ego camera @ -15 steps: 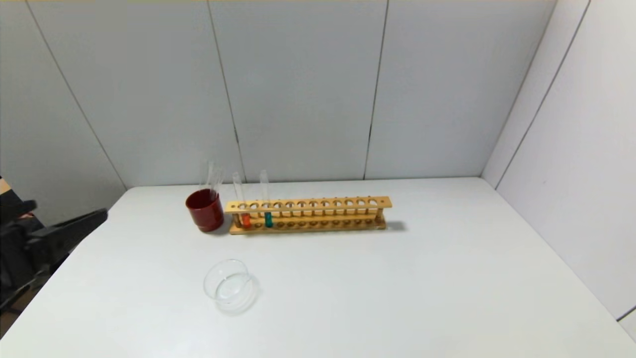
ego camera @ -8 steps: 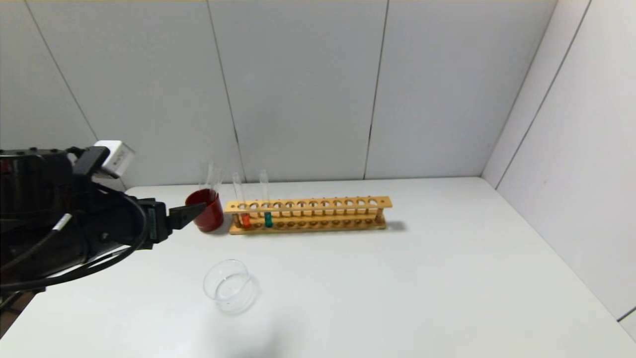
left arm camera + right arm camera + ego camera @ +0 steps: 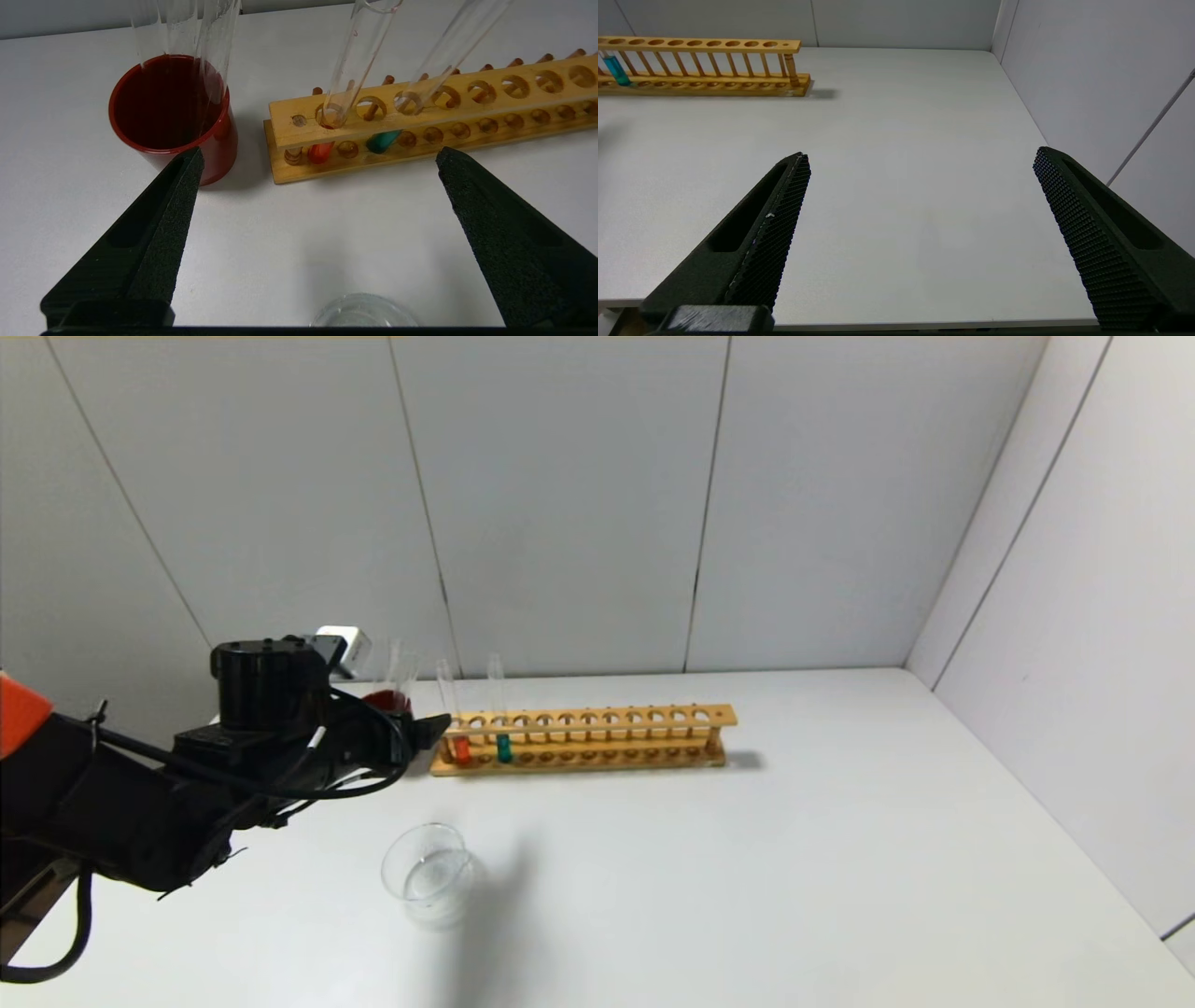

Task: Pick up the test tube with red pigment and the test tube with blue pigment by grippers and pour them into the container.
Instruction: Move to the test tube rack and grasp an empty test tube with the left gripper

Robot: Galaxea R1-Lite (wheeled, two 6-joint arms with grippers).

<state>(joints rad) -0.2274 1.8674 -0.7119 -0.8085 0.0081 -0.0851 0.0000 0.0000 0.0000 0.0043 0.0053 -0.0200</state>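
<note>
Next, my left gripper grips the red tube by its clear upper length [image 3: 449, 693] [image 3: 354, 64] above the hole, as the wooden rack closes around its red lower end.
The test tube with red pigment [image 3: 461, 749] stands in the first hole at the left end of the wooden rack [image 3: 607, 737]. The test tube with blue pigment [image 3: 504, 748] stands two holes to its right. In the left wrist view the red tube [image 3: 343, 74] and the blue tube [image 3: 437, 58] lean in the rack. My left gripper [image 3: 431, 729] is open and empty, just in front of the rack's left end; it shows wide apart in the left wrist view [image 3: 318, 155]. The clear glass container [image 3: 425, 875] sits on the table nearer me. My right gripper [image 3: 920, 156] is open and empty, and out of the head view.
A dark red cup [image 3: 168, 102] holding plain clear tubes [image 3: 201, 42] stands just left of the rack [image 3: 467, 107], partly behind my left arm in the head view. The container's rim [image 3: 364, 317] shows below the left gripper. Grey walls close the back and right.
My left arm has swung in from the left edge, over the table, and now reaches in front of the red cup to the rack's left end. Tubes, rack and container have not moved.
</note>
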